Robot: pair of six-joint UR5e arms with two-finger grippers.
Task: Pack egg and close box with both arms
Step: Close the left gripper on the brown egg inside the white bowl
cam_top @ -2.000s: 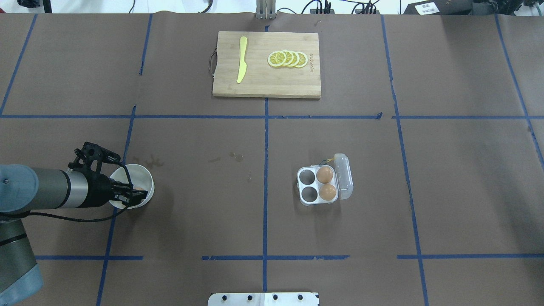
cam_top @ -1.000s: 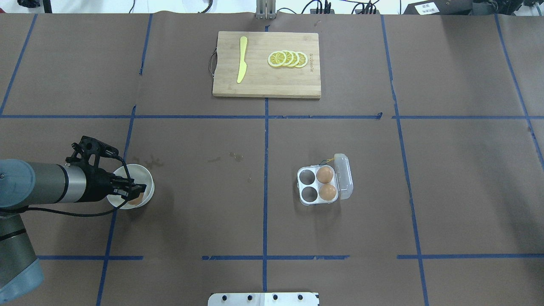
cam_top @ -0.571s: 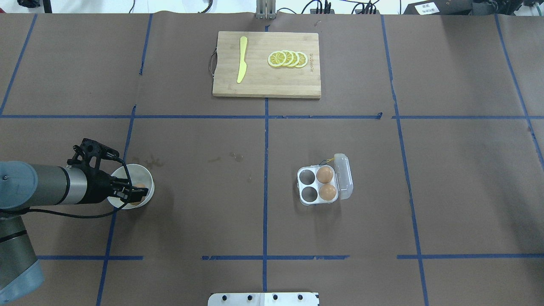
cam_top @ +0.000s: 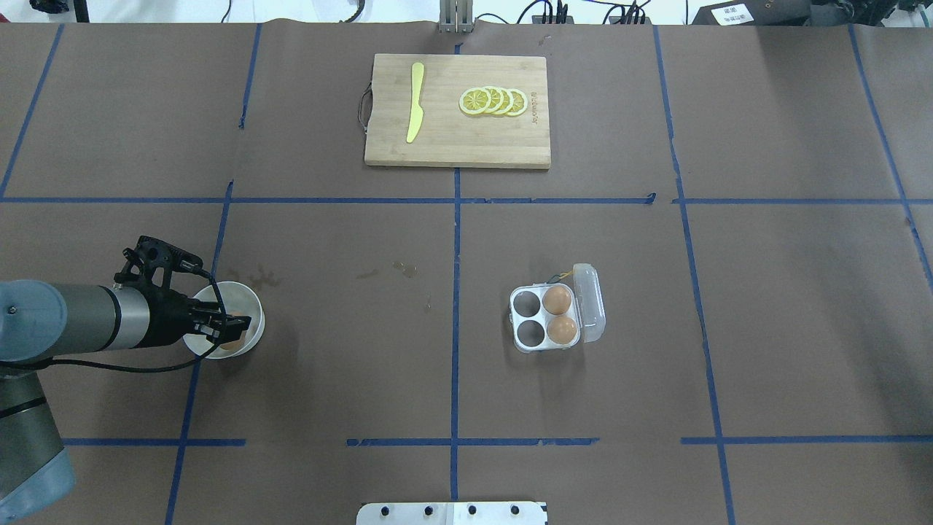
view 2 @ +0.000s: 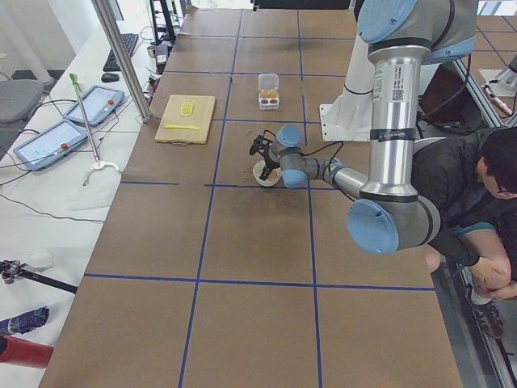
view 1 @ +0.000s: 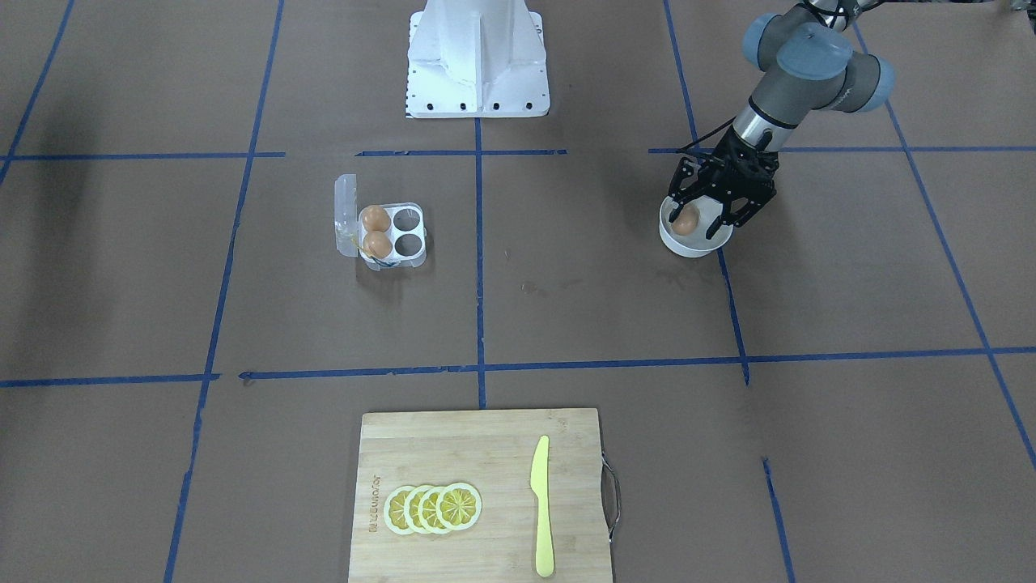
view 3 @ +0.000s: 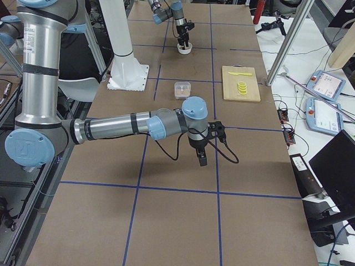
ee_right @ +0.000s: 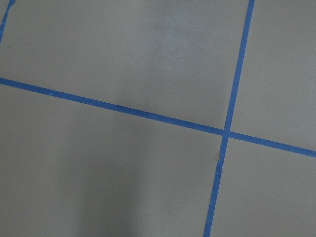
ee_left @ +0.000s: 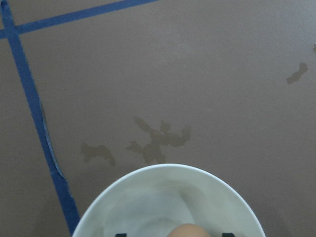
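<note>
The orange-brown egg needs to go into the box (view 1: 392, 234), so my left gripper will next grab the egg by its rounded body (view 1: 685, 222) to pack it.
My left gripper (view 1: 696, 220) reaches down into a round white bowl (view 1: 688, 244) at the table's left. Its fingers stand apart on either side of the egg (view 1: 686, 220), which lies in the bowl. The left wrist view shows the egg's top (ee_left: 190, 230) between the two tips with gaps on both sides. The box (cam_top: 547, 319) sits right of centre with its clear lid (cam_top: 592, 302) open. It holds two brown eggs (cam_top: 557, 299) in its right cells; the left cells (cam_top: 526, 301) are empty. My right gripper (view 3: 201, 160) hangs over bare table far from the box; I cannot tell whether it is open.
A wooden cutting board (cam_top: 457, 138) lies at the far middle with a yellow knife (cam_top: 415, 102) and lemon slices (cam_top: 494, 101). The white pedestal base (view 1: 477, 57) stands at the near edge. Blue tape lines cross the brown table.
My left gripper has drawn back slightly to the left over the bowl and shifted a little around the egg. The box and its eggs have not moved.
</note>
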